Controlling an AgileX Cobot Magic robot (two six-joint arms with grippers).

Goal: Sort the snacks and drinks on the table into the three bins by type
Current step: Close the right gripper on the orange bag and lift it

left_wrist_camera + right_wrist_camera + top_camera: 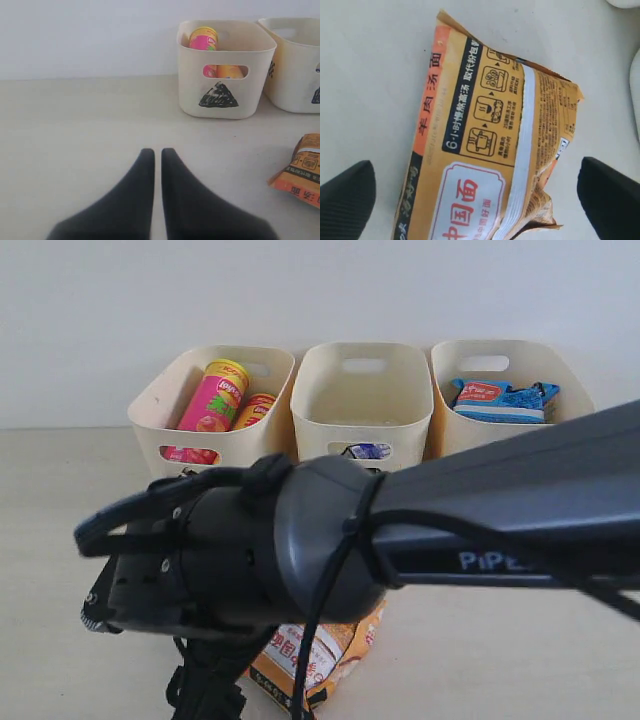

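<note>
I should next grab the orange bag by its labeled middle (318,655) with my right gripper, so I can sort it in with the blue bag (500,400).
The orange bag (485,150) lies flat on the table (520,650), straddled by my right gripper (476,164), which is open with a finger on either side and not touching it. In the exterior view the right arm (330,540) covers most of that orange bag (315,655). My left gripper (157,151) is shut on nothing, well above bare table, short of the triangle bin (220,95). That left bin (150,410) holds the pink tube (212,395) and yellow tube (255,408). A purple carton (368,451) shows through the middle bin's (362,390) cut-out. The blue bag (500,400) lies in the right bin (575,375).
A plain white wall runs right behind the three bins. The right arm's black cables (205,685) hang down beside the orange bag. In the left wrist view the orange bag (300,170) sits off to the side, in front of the middle bin (295,65).
</note>
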